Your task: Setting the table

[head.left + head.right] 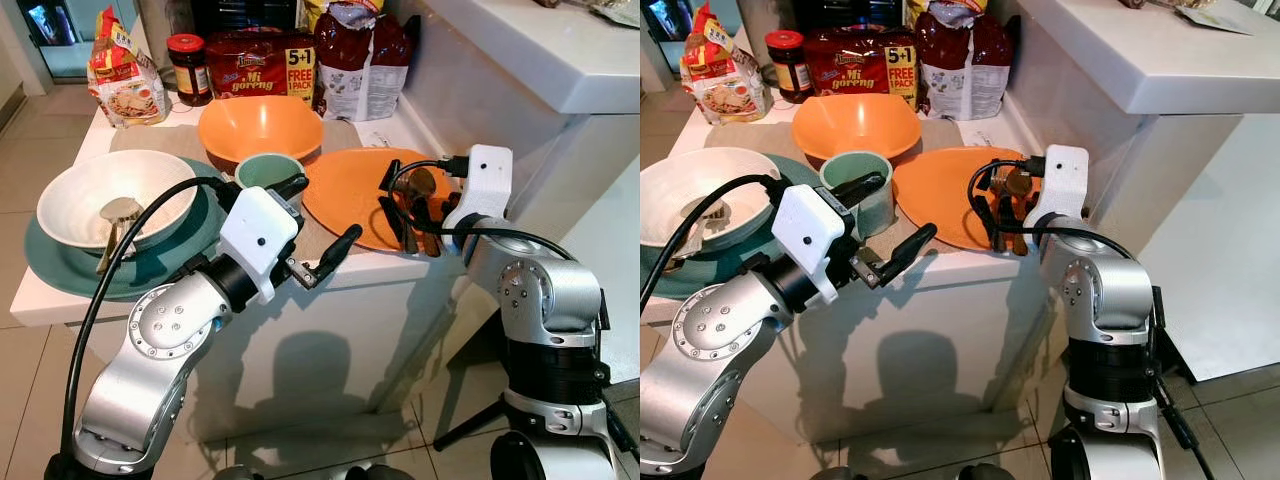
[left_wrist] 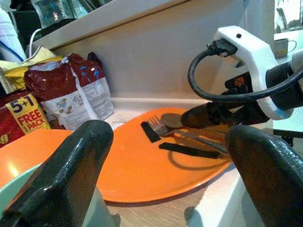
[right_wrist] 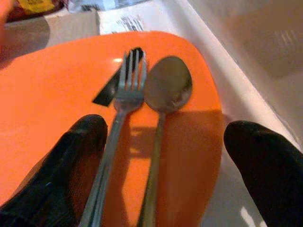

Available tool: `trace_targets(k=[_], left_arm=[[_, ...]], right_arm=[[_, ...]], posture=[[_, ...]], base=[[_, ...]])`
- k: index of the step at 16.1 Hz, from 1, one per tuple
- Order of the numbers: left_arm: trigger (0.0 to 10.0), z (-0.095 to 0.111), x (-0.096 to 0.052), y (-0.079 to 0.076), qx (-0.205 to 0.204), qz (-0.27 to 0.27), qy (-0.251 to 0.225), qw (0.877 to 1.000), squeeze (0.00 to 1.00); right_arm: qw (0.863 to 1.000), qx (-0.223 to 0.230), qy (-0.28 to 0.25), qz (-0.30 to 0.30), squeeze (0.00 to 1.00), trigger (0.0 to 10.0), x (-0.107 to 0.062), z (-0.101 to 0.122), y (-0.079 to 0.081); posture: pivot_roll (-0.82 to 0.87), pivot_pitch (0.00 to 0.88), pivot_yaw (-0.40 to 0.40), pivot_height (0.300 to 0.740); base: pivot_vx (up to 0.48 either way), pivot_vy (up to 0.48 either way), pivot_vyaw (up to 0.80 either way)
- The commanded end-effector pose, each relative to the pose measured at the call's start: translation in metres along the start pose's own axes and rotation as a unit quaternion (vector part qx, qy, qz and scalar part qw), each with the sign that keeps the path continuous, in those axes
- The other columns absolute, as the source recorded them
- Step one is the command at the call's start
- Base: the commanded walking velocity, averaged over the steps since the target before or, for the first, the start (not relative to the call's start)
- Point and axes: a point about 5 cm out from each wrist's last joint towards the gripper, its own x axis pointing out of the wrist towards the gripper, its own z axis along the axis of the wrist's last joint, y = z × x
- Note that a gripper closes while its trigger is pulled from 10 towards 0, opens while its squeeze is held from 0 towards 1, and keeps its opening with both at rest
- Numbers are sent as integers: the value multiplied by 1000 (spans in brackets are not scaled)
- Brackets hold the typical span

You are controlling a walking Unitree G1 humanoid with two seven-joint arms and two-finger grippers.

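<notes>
My right gripper grips the spoon (image 3: 168, 85) by its slim handle (image 3: 152, 175) next, to set the table.
An orange plate (image 1: 345, 185) lies at the counter's right end with a fork (image 3: 125, 94) and a spoon (image 3: 168, 85) side by side on it. My right gripper (image 3: 165, 137) hovers open just over their handles, one finger on each side. My left gripper (image 1: 320, 212) is open at the counter's front edge, next to a green cup (image 1: 268, 170) and pointing toward the orange plate. A white bowl (image 1: 100, 195) with a utensil (image 1: 115, 225) in it sits on a teal plate (image 1: 60, 265) at the left. An orange bowl (image 1: 260, 125) stands behind the cup.
Noodle packs (image 1: 262, 60), a jar (image 1: 188, 68) and snack bags (image 1: 362, 60) line the back of the counter. A white raised ledge (image 1: 520, 50) walls the right side. Two black strips (image 2: 187, 150) lie on the orange plate. Tiled floor (image 1: 330, 440) lies below.
</notes>
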Motion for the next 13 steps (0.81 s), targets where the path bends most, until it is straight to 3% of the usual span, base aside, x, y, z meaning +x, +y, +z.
trace_targets(k=[1,6,8,9,10,11,13], left_arm=[[10000,3,-1,-4,2,-14,-3,1000,0],[10000,3,-1,-5,-1,-18,-4,1000,0],[10000,3,0,-6,-1,-17,-3,1000,0],[10000,3,0,-6,-1,-17,-3,1000,0],[10000,3,-1,-6,-1,-19,-3,1000,0],[10000,3,-1,-6,-1,-19,-3,1000,0],[10000,2,-2,-7,-1,-27,2,1000,0]], right_arm=[[1000,7,10,-9,0,10000,2,3,-3],[999,-8,39,-22,0,9725,10,1,-9],[999,-9,45,-18,0,6510,16,2,-11],[999,-11,47,-16,0,6588,17,3,-12],[999,-17,51,-8,0,5412,20,5,-12],[999,-18,51,-6,0,5412,21,6,-12],[998,-32,51,3,0,3961,24,9,-11]], posture=[[88,41,-68,740],[86,44,-69,740],[87,46,-69,740],[87,46,-69,740],[87,45,-69,740],[87,45,-69,740],[93,47,-73,740]], base=[[0,0,0],[0,0,0],[0,0,0],[0,0,0],[0,0,0],[0,0,0],[0,0,0]])
